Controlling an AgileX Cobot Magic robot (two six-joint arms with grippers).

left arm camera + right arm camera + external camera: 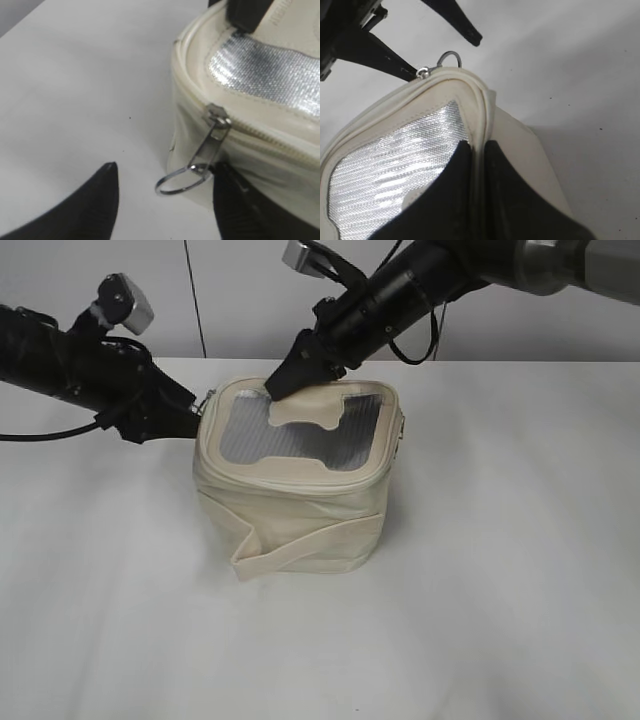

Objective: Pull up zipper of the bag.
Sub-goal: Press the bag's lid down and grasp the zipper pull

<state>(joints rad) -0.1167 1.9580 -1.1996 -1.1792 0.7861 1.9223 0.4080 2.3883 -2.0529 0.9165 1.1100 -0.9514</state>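
Observation:
My left gripper grabs the slider's ring pull point(175, 185) next, to pull the zipper along the bag's rim point(270, 132).
The cream bag point(300, 510) stands upright on the table, its grey mesh top point(290, 435) facing up. Its zipper point(270, 139) runs round the top rim. A silver slider point(218, 116) sits at the bag's left corner, and its ring pull point(181, 182) sticks out from the bag. My left gripper point(164, 172) is open with the ring between its fingers, the right finger close to the ring; it also shows in the exterior view point(190, 418). My right gripper point(477, 148) is shut on the bag's top rim at the far edge point(283, 386). The slider also shows in the right wrist view point(423, 71).
The white table point(500, 600) stretches around the bag. The flat cream strap point(300, 545) crosses the bag's front side. A grey wall point(240, 300) stands behind the table. Both arms reach in from the back corners.

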